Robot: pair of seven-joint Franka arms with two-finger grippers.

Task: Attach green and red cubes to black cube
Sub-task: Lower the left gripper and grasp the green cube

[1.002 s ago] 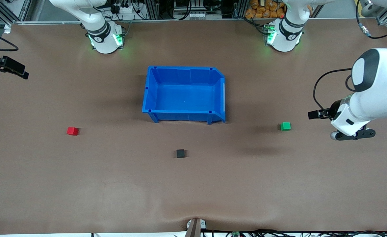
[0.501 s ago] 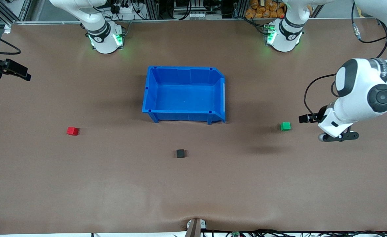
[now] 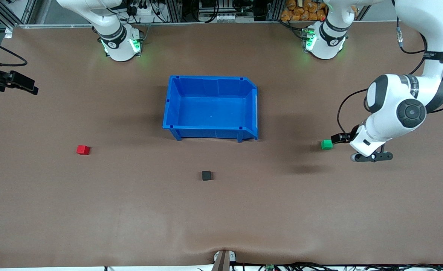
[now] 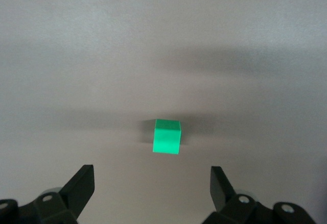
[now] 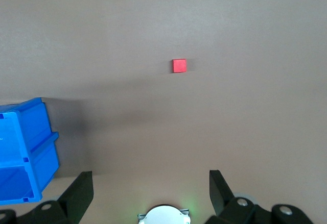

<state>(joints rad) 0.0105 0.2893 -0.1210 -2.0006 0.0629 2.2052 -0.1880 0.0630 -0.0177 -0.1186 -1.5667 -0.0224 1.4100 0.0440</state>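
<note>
The green cube (image 3: 326,144) needs to be attached to the black cube (image 3: 206,175). My left gripper should grab the green cube by its opposite sides next.
The green cube (image 3: 326,144) lies on the brown table toward the left arm's end. My left gripper (image 3: 338,138) hangs over the table just beside it, open. In the left wrist view the green cube (image 4: 167,136) sits ahead of the left gripper (image 4: 152,181), outside the spread fingers. The red cube (image 3: 83,149) lies toward the right arm's end. My right gripper (image 3: 20,83) waits open over the table's edge there; its wrist view shows the red cube (image 5: 179,66) well away from the right gripper (image 5: 150,183). The black cube (image 3: 206,175) rests alone mid-table.
A blue bin (image 3: 171,109) stands mid-table, farther from the front camera than the black cube; its corner (image 5: 30,147) shows in the right wrist view. Both arm bases stand along the table's robot edge. A small clamp (image 3: 224,259) sits at the edge nearest the front camera.
My left arm has come down toward the green cube, bringing its open gripper close beside it. The right gripper has drifted slightly. The cubes have not moved.
</note>
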